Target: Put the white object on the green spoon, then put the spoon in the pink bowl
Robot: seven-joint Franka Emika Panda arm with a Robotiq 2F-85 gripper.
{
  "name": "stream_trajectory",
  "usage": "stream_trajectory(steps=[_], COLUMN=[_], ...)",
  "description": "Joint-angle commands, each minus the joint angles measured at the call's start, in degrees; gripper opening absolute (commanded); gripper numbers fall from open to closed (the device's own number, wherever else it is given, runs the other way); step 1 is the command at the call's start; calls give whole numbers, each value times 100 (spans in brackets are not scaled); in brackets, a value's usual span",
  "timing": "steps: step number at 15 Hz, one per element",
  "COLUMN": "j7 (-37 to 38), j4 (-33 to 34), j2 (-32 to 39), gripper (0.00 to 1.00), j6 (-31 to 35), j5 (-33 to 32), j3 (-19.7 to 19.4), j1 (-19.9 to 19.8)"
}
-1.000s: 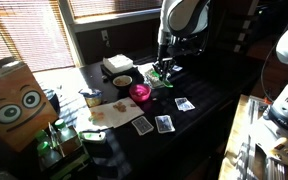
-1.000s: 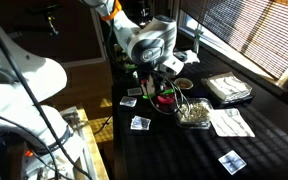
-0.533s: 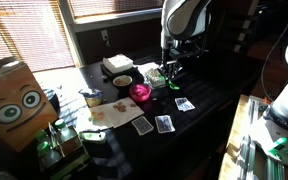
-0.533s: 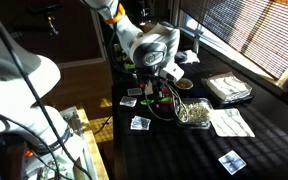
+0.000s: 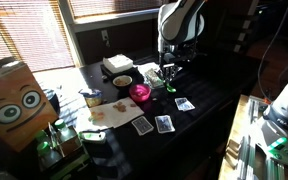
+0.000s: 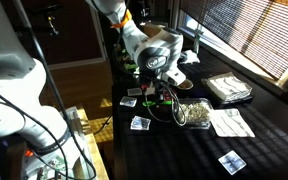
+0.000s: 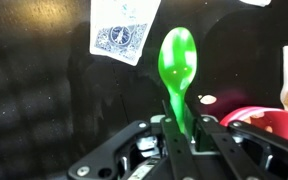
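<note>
My gripper should keep its hold on the green spoon, because the spoon is hanging above the dark table and would fall if I opened now.
In the wrist view my gripper [image 7: 181, 128] is shut on the handle of the green spoon [image 7: 176, 58]. The spoon's bowl points away over the dark table and looks empty. The pink bowl [image 7: 271, 124] sits just right of my fingers. A small pale spot [image 7: 206, 99] lies on the table between spoon and bowl; I cannot tell what it is. In both exterior views the gripper [image 5: 168, 76] [image 6: 155, 90] hangs low beside the pink bowl [image 5: 140, 92] [image 6: 166, 99], with a bit of green spoon [image 5: 156, 77] showing.
Playing cards lie on the table [image 7: 119, 38] [image 5: 184, 104] [image 5: 164, 123] [image 5: 142, 125]. A pale bowl with brown pieces in it and a stack of white napkins [image 5: 117, 65] stand behind the pink bowl. A cardboard box with eyes [image 5: 14, 100] stands to the side. A clear plastic container [image 6: 194, 112] and papers [image 6: 227, 122] lie nearby.
The gripper has shifted slightly and come down a little beside the pink bowl, with the arm's wrist turning. The bowl and cards have not moved.
</note>
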Motion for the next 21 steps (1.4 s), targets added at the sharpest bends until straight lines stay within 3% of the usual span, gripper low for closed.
stream_trajectory(steps=[1,7,21], j7=[-57,-106,-230], j4=[277,454,752], j2=[329,644,1250], gripper=[4,4,4], j6=[119,206,283], j5=[519,918,993], j3=[-550,-903,-1054], j1=[646,1015,1099])
